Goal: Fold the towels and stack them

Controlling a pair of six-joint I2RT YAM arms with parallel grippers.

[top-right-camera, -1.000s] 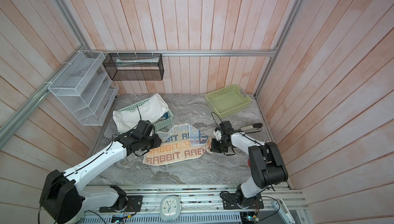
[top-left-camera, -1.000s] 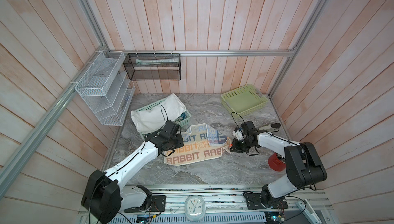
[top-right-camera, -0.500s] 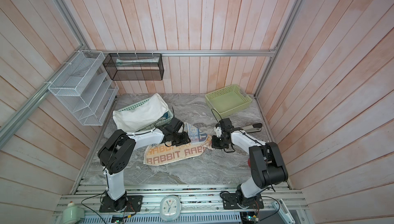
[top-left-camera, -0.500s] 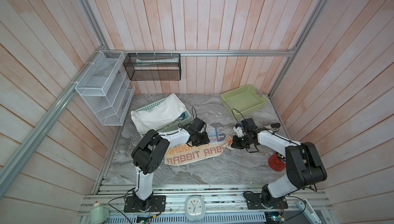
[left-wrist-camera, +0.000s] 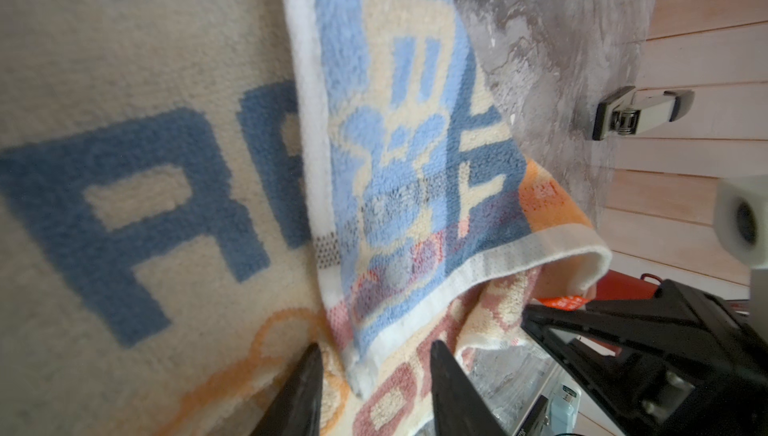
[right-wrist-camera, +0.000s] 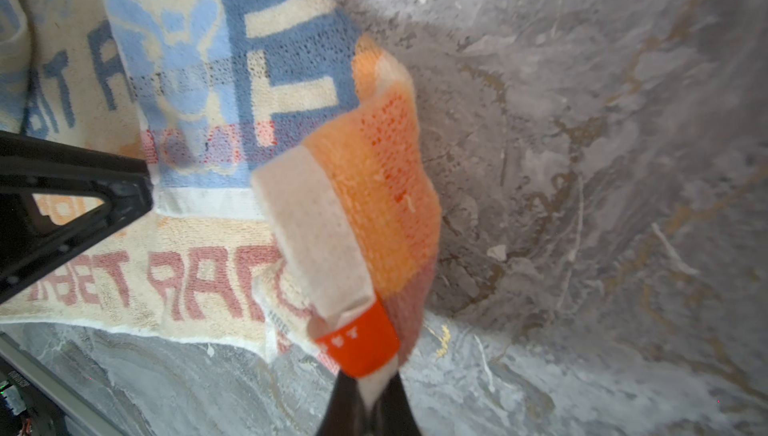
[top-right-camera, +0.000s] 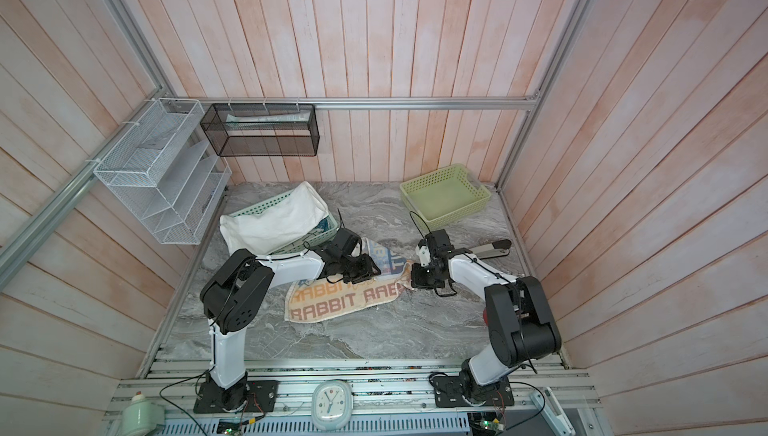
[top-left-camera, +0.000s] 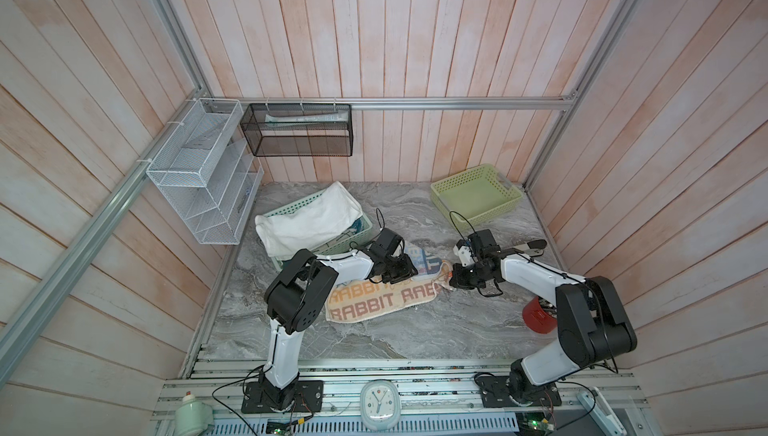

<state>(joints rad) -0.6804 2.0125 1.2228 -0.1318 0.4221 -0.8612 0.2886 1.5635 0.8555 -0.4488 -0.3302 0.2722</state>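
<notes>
The left gripper should next spread the striped towel (top-left-camera: pixel 374 305) before folding it, so it should grab the white-edged corner of the folded flap.
A striped towel (top-left-camera: pixel 374 305) (top-right-camera: pixel 332 303) lettered "RABBIT" lies mid-table, its blue part folded over the cream part. My right gripper (top-left-camera: pixel 451 282) (right-wrist-camera: pixel 368 380) is shut on its right corner, by an orange tag (right-wrist-camera: pixel 357 340), and holds that corner off the table. My left gripper (top-left-camera: pixel 401 274) (left-wrist-camera: pixel 374 351) hovers open over the towel's middle. Its fingers (left-wrist-camera: pixel 446 376) straddle the folded flap's corner (left-wrist-camera: pixel 361 376) without pinching it. A plain white towel (top-left-camera: pixel 307 218) (top-right-camera: pixel 270 218) drapes over the teal basket (top-left-camera: pixel 291 205) at the back left.
A light green basket (top-left-camera: pixel 488 218) stands at the back right. A grey-black stapler (top-left-camera: pixel 525 246) (left-wrist-camera: pixel 636 112) lies by the right wall, and a red object (top-left-camera: pixel 538 315) sits beside the right arm. A white wire rack (top-left-camera: pixel 199 172) and a black mesh basket (top-left-camera: pixel 299 139) hang on the walls.
My left gripper swung from the towel's left end rightward to its middle, near the right gripper. The right gripper kept hold of the corner and barely moved.
</notes>
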